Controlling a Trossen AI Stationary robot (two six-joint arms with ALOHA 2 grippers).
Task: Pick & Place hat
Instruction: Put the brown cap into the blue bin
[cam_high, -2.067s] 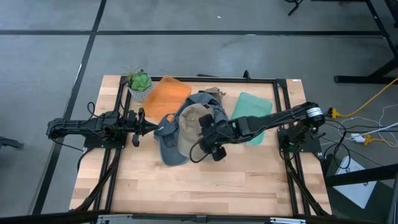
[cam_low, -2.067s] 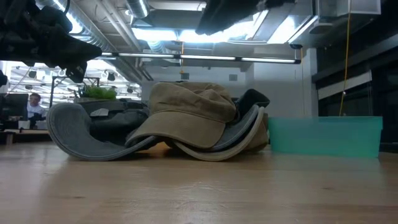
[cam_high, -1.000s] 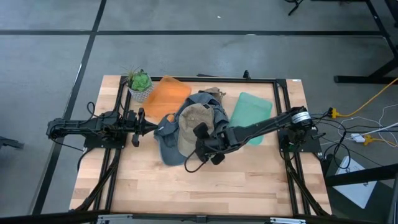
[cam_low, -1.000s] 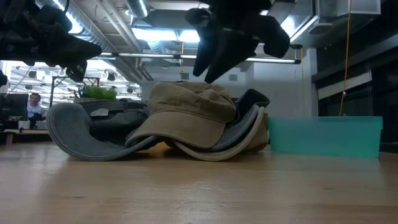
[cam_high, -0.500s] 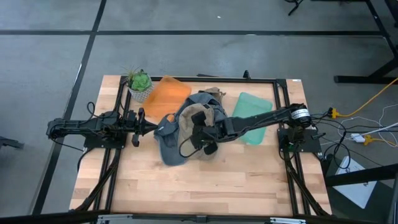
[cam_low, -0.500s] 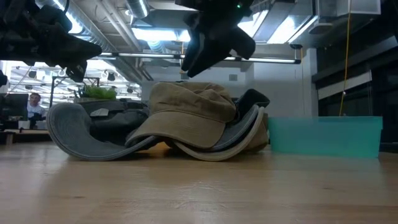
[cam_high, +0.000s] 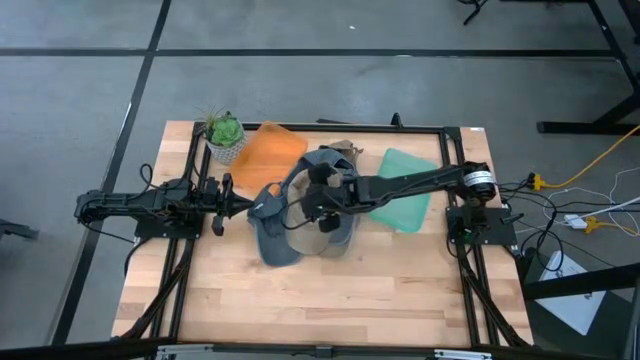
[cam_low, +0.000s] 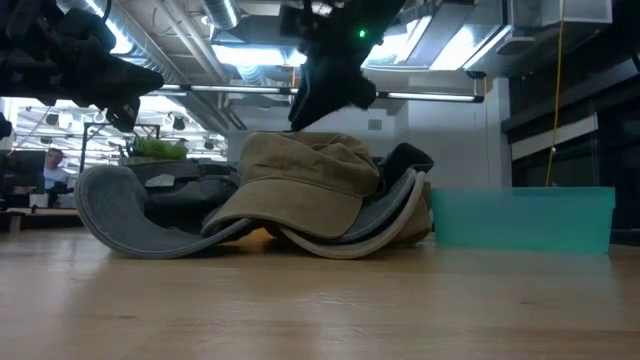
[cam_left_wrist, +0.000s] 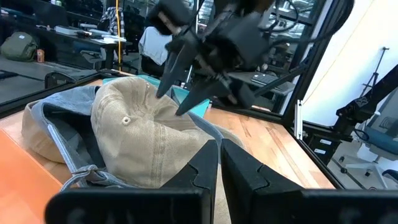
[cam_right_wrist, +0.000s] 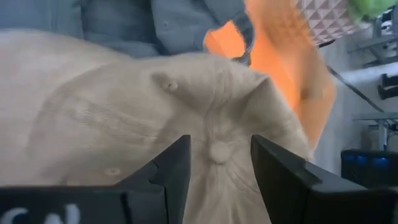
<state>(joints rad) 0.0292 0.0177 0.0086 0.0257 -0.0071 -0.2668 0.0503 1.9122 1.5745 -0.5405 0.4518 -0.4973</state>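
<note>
My right gripper will next grab the cap's top beside the top button (cam_right_wrist: 217, 152), to put the tan cap on the teal tray.
A tan cap (cam_high: 297, 205) (cam_low: 300, 180) lies crown up on a pile of hats at the table's middle, its brim resting on a grey-blue cap (cam_high: 268, 240) (cam_low: 120, 215). My right gripper (cam_high: 318, 200) (cam_low: 300, 122) (cam_right_wrist: 217, 168) hangs open just above the tan crown, fingers pointing down. They stand on either side of the top button (cam_right_wrist: 217, 152) without touching it. The left wrist view shows it over the cap (cam_left_wrist: 134, 134). My left gripper (cam_high: 228, 200) (cam_left_wrist: 219, 155) waits shut to the left of the pile.
A teal tray (cam_high: 400, 165) (cam_low: 525, 220) lies right of the pile, partly under my right arm. An orange tray (cam_high: 272, 150) and a potted plant (cam_high: 225, 135) sit at the far left. Bare wood (cam_high: 320, 300) stretches along the near side.
My right gripper has moved from the near side of the pile toward the far edge and a little left. It now hangs over the tan cap's crown, still open. The hats have not moved.
</note>
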